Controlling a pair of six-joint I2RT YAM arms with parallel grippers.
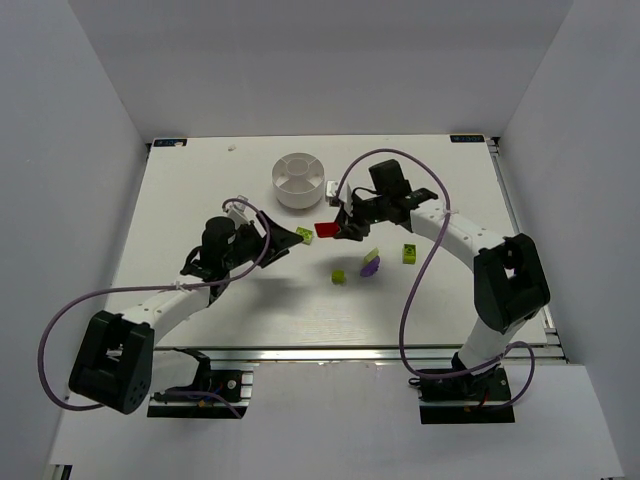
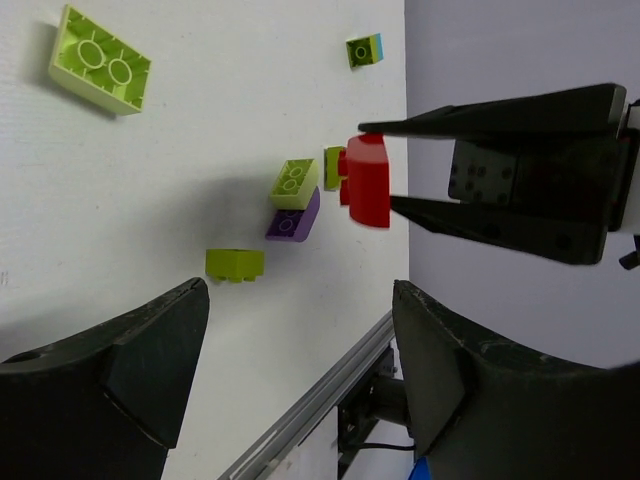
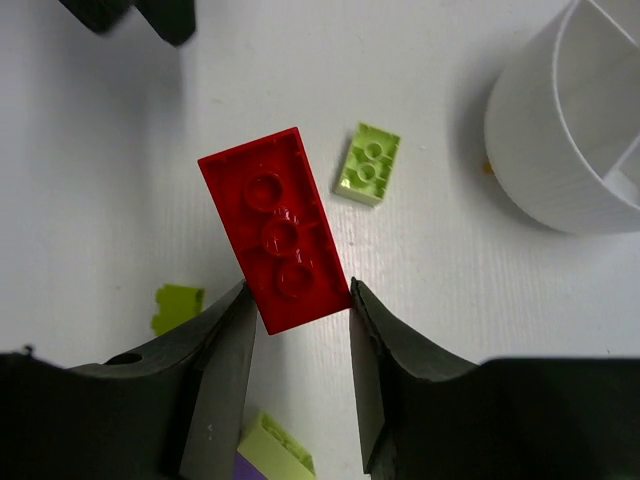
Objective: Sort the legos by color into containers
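Note:
The red lego has to go into the dish with its other end free, so the robot's left gripper should grab it by its exposed end (image 1: 321, 230) and leave the other end free to enter the dish (image 1: 297, 180).
My right gripper (image 1: 340, 228) is shut on the end of a flat red lego (image 1: 326, 229) and holds it above the table, just below the round white dish (image 1: 297, 180). In the right wrist view the red lego (image 3: 275, 228) sticks out from between my fingertips, with the dish (image 3: 570, 130) at the upper right. My left gripper (image 1: 285, 240) is open and empty. A lime lego (image 1: 303, 234) lies on the table just in front of it. The left wrist view shows the red lego (image 2: 368, 180) held in the right gripper's fingers (image 2: 480, 120).
Loose legos lie right of centre: a lime one (image 1: 339, 277), a purple one (image 1: 370, 267) with a lime one on it, and a lime-and-cyan one (image 1: 409, 252). The two grippers are close together.

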